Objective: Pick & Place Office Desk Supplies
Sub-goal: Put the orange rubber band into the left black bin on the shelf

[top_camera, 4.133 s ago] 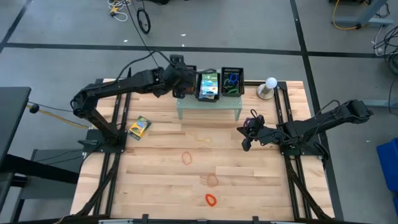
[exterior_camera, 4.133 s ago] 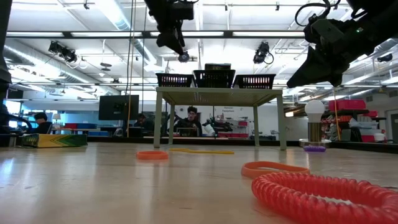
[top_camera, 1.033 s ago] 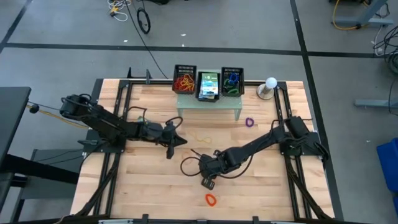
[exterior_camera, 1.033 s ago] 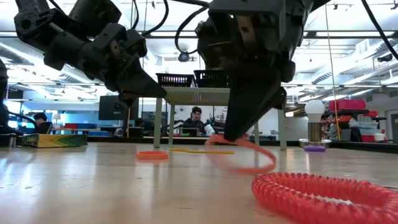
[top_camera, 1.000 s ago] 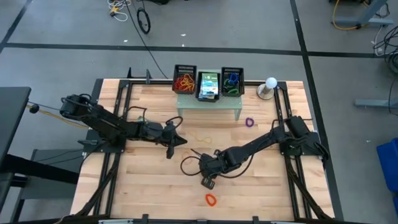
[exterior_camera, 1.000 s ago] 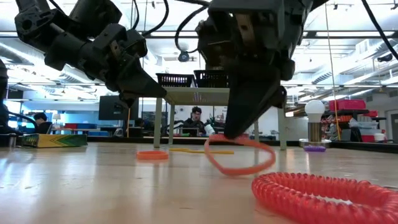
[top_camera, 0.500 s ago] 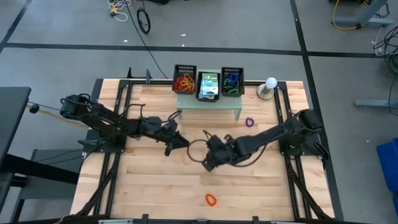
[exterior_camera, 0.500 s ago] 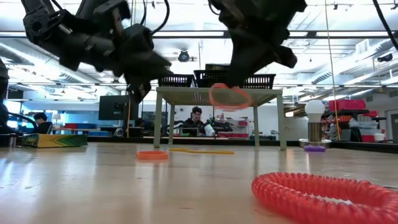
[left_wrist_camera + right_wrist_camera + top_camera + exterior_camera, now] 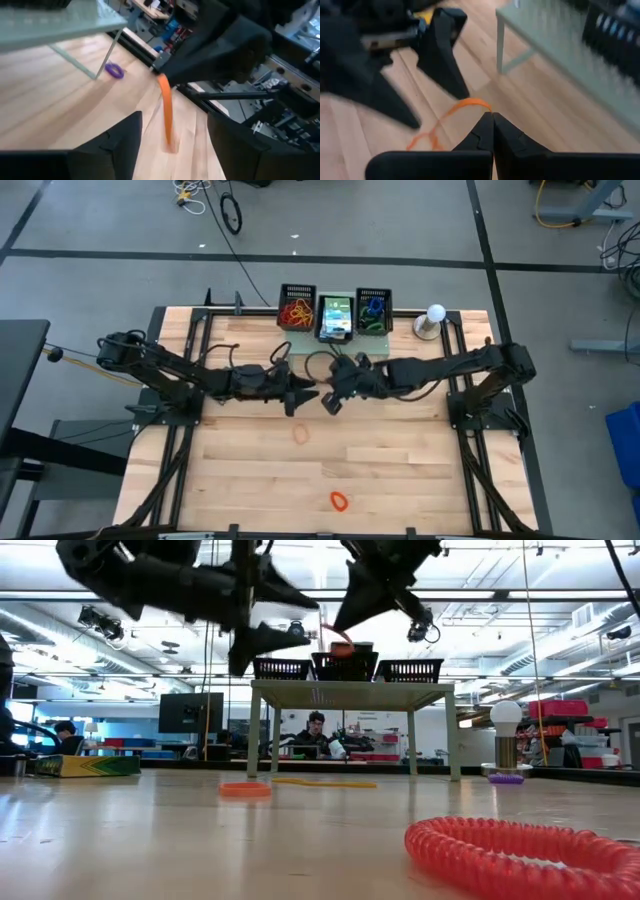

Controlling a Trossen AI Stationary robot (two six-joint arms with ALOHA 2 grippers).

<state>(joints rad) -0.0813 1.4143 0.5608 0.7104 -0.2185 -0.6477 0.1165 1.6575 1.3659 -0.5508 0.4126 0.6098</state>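
I should grip the orange rubber band [image 9: 338, 635] [image 9: 167, 106] by its hanging loop with my left gripper next, so it can go in the basket of rubber bands.
My right gripper [image 9: 328, 398] is shut on an orange rubber band [image 9: 445, 122] high above the table's middle, in front of the pale green stand [image 9: 336, 350]. My left gripper [image 9: 305, 393] is open and faces it from the left. In the left wrist view the band [image 9: 166, 110] hangs between my left gripper's [image 9: 172, 150] spread fingers; I cannot tell whether they touch it. In the low view both grippers [image 9: 280, 615] [image 9: 345, 615] are near the top of the picture, with the band [image 9: 340, 645] below the right one. My right gripper pinches one spot of the orange band's loop [image 9: 482, 104] between its two shut fingertips. The fingers slant down toward the table's left. The band hangs slack below them, lifted clear of the table.
Three black baskets [image 9: 335, 315] of bands and boxes stand on the stand. An orange band [image 9: 301, 434], a red coil [image 9: 339, 501], a yellow band [image 9: 325, 782], a purple band [image 9: 114, 70] and a yellow-green box [image 9: 85, 765] lie on the table. A white ball-topped object [image 9: 435, 313] stands far right.
My right gripper has risen from the tabletop with the orange band and gone toward the far edge, up to the left gripper. The band has been lifted clear of the table and now hangs. My left gripper has come down and gone right, toward the band.
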